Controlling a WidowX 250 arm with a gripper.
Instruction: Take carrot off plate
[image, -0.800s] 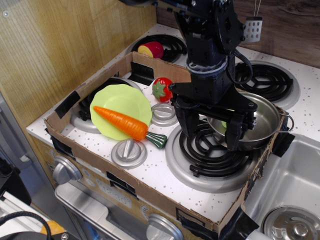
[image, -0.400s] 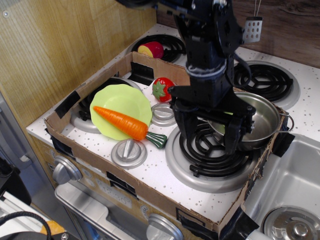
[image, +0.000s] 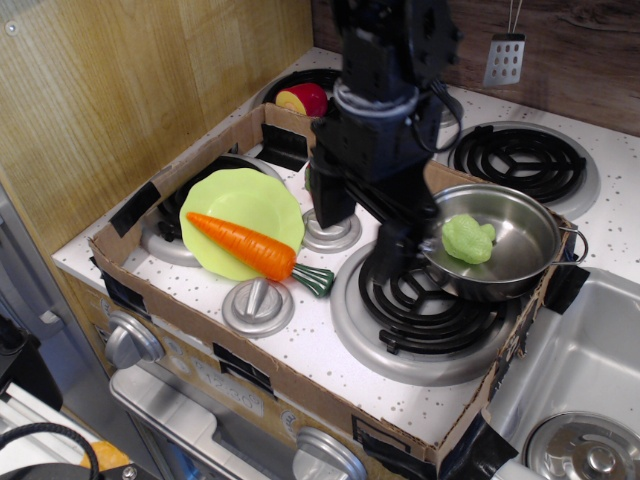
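My gripper takes the carrot off the plate (image: 245, 195) next, and it will grab the orange carrot by its thick orange body (image: 262, 251) for that.
The orange carrot (image: 240, 243) lies slanted across the front of the lime-green plate (image: 245, 195). Its thick end and dark green stem (image: 314, 280) stick out over the plate's right rim onto the stove top. My gripper (image: 358, 235) is open and empty. It hangs to the right of the plate, apart from the carrot. One finger (image: 328, 205) is over a silver knob and the other (image: 390, 258) is over the front right burner.
A steel pan (image: 520, 262) holding a green toy (image: 468, 240) sits on the front right burner (image: 430, 320). Cardboard walls (image: 250, 345) ring the stove top. Silver knobs (image: 258, 305) lie near the carrot's stem. A red and yellow toy (image: 303, 99) sits at the back. A sink (image: 575, 400) is at the right.
My gripper has moved left and back, from over the pan and burner toward the plate, and now hides the red tomato. The green toy in the pan now shows. The carrot has not moved.
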